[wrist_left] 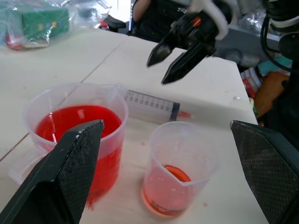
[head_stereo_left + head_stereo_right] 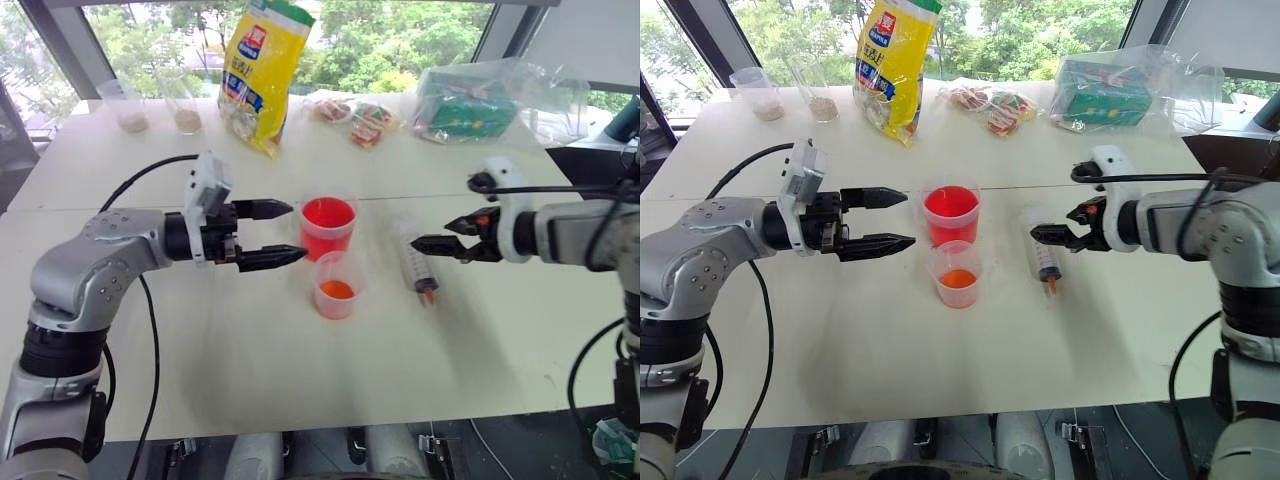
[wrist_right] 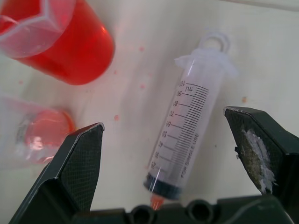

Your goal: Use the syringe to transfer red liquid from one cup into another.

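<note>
My right gripper grabs the middle of its body (image 2: 414, 258) next, since the syringe lies stretched out from its ring to its orange-red tip (image 2: 429, 297).
The syringe (image 2: 415, 262) lies flat on the white table, right of the cups, its orange-red tip toward the front edge. The taller cup (image 2: 328, 225) holds red liquid (image 2: 328, 213) well up its height. The shorter cup (image 2: 336, 285) stands just in front of it with a shallow orange-red layer. My left gripper (image 2: 297, 232) is open, level, pointing at the taller cup from its left without touching it. My right gripper (image 2: 432, 236) is open and tilted down just above the syringe (image 3: 187, 135), whose barrel lies between the fingers (image 3: 74, 168) in the right wrist view.
At the back of the table stand a yellow bag (image 2: 262, 70), two clear cups of grains (image 2: 155, 105), snack packets (image 2: 355, 118) and a green box in a plastic bag (image 2: 480, 105). A black cable (image 2: 150, 175) trails from the left arm.
</note>
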Robot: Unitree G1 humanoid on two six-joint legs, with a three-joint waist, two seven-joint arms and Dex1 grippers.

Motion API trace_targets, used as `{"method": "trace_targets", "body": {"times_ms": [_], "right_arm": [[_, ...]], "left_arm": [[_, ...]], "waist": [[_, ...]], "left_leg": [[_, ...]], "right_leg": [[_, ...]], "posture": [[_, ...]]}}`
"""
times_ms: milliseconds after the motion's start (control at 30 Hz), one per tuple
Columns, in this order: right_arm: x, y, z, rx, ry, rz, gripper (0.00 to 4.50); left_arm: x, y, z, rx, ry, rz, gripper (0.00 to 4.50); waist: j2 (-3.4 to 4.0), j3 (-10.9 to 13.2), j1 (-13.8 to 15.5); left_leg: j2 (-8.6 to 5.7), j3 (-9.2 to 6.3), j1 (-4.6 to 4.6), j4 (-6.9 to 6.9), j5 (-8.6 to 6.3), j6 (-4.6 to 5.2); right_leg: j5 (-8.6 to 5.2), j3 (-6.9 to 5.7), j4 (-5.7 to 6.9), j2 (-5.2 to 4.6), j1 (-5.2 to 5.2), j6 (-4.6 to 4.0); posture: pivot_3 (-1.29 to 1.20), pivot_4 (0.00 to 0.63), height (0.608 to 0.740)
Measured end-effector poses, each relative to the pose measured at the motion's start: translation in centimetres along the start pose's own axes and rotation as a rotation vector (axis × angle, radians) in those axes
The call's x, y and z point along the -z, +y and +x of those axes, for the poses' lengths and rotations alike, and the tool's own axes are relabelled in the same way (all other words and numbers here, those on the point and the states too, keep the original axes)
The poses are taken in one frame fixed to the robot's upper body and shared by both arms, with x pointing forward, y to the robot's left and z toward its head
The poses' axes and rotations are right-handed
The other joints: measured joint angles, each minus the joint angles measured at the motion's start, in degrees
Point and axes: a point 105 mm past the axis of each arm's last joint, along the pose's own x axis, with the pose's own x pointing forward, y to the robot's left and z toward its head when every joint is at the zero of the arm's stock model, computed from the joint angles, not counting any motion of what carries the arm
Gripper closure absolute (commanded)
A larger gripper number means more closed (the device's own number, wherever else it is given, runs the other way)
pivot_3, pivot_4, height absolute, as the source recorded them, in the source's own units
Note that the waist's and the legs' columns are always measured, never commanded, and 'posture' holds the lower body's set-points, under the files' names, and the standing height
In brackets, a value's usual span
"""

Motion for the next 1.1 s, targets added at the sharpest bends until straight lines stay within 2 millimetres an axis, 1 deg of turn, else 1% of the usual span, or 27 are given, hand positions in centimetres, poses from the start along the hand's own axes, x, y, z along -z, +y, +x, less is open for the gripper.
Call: {"method": "trace_targets", "body": {"times_ms": [33, 167, 333, 467, 567, 667, 733, 767, 800, 833, 1000, 1100], "right_arm": [[0.3, -0.3, 0.9, 0.009, 0.038, 0.006, 0.03], [0.8, -1.0, 2.5, 0.034, 0.096, 0.008, 0.03], [1.7, -1.2, 5.2, 0.021, 0.163, 0.015, 0.03], [0.9, -1.1, 6.7, 0.026, 0.173, -0.020, 0.03], [0.6, -1.1, 7.3, 0.035, 0.182, -0.060, 0.03], [0.6, -1.2, 7.7, 0.047, 0.192, -0.096, 0.87], [0.7, -1.6, 7.7, 0.063, 0.200, -0.106, 1.81], [0.7, -1.6, 7.7, 0.065, 0.202, -0.112, 2.45], [0.7, -1.5, 7.7, 0.061, 0.203, -0.117, 2.83], [0.7, -1.4, 7.7, 0.059, 0.204, -0.127, 3.08], [0.9, -1.3, 7.5, 0.067, 0.200, -0.144, 3.08], [1.0, -1.7, 7.0, 0.083, 0.175, -0.127, 3.08]], "left_arm": [[0.0, 0.0, 0.2, 0.002, -0.008, 0.001, 0.00], [0.3, 0.0, 0.5, -0.008, -0.014, -0.001, 0.00], [0.9, -0.2, 0.6, -0.032, -0.027, -0.010, 0.00], [1.2, -0.4, 0.8, -0.050, -0.040, -0.017, 0.00], [1.4, -0.5, 0.8, -0.057, -0.039, -0.019, 0.00], [1.3, -0.4, 0.8, -0.063, -0.042, -0.011, 0.00], [1.3, -0.5, 0.8, -0.064, -0.043, -0.002, 0.00], [1.3, -0.6, 0.8, -0.065, -0.042, -0.002, 0.00], [1.3, -0.5, 0.8, -0.067, -0.042, -0.002, 0.00], [1.3, -0.5, 0.8, -0.069, -0.042, -0.001, 0.00], [1.1, -0.5, 0.8, -0.064, -0.041, 0.008, 0.00], [0.7, -0.2, 0.8, -0.061, -0.040, 0.022, 0.00]], "waist": [[0.00, 0.0, 0.0], [0.00, 0.0, -0.1], [0.00, 0.0, -0.3], [0.00, 0.0, -0.4], [-0.02, 0.0, -0.3], [-0.12, -0.1, -0.5], [-0.12, -0.1, -0.5], [-0.12, -0.1, -0.5], [-0.12, -0.1, -0.5], [-0.13, -0.1, -0.5], [-0.12, -0.1, -0.3], [-0.10, -0.1, -0.2]], "left_leg": [[-0.01, 0.02, -0.02, 0.00, 0.00, 0.01], [-0.02, 0.02, -0.04, 0.00, -0.02, 0.03], [0.01, 0.02, -0.02, -0.01, -0.01, 0.03], [0.02, 0.02, 0.02, 0.00, 0.00, 0.01], [0.02, 0.01, 0.07, 0.01, 0.00, 0.00], [0.02, 0.01, 0.16, 0.02, 0.00, 0.00], [0.02, 0.02, 0.17, 0.02, 0.01, -0.01], [0.03, 0.01, 0.17, 0.02, 0.01, -0.01], [0.04, 0.00, 0.17, 0.02, 0.01, -0.01], [0.05, -0.01, 0.18, 0.01, 0.01, -0.01], [0.06, -0.03, 0.16, 0.00, 0.01, -0.01], [0.04, -0.02, 0.11, 0.00, 0.01, -0.01]], "right_leg": [[0.05, 0.00, -0.02, -0.01, 0.00, 0.09], [0.09, 0.00, -0.05, -0.02, 0.00, 0.16], [0.10, -0.01, 0.07, 0.02, -0.06, 0.18], [0.11, -0.01, 0.10, 0.02, -0.04, 0.18], [0.11, -0.02, 0.11, 0.02, 0.01, 0.18], [0.11, -0.01, 0.11, 0.02, 0.10, 0.16], [0.12, -0.01, 0.11, 0.02, 0.10, 0.14], [0.12, -0.01, 0.12, 0.04, 0.10, 0.15], [0.12, -0.02, 0.12, 0.05, 0.10, 0.15], [0.12, -0.02, 0.13, 0.06, 0.10, 0.15], [0.12, -0.05, 0.13, 0.06, 0.09, 0.15], [0.12, -0.06, 0.12, 0.04, 0.05, 0.15]], "posture": [[0.00, 0.150, 0.740], [0.00, 0.150, 0.740], [0.00, 0.150, 0.740], [0.00, 0.150, 0.740], [0.00, 0.150, 0.740], [0.00, 0.150, 0.740], [0.00, 0.150, 0.740], [0.00, 0.150, 0.740], [0.00, 0.150, 0.740], [0.00, 0.150, 0.740], [0.00, 0.150, 0.740], [0.00, 0.150, 0.740]]}}
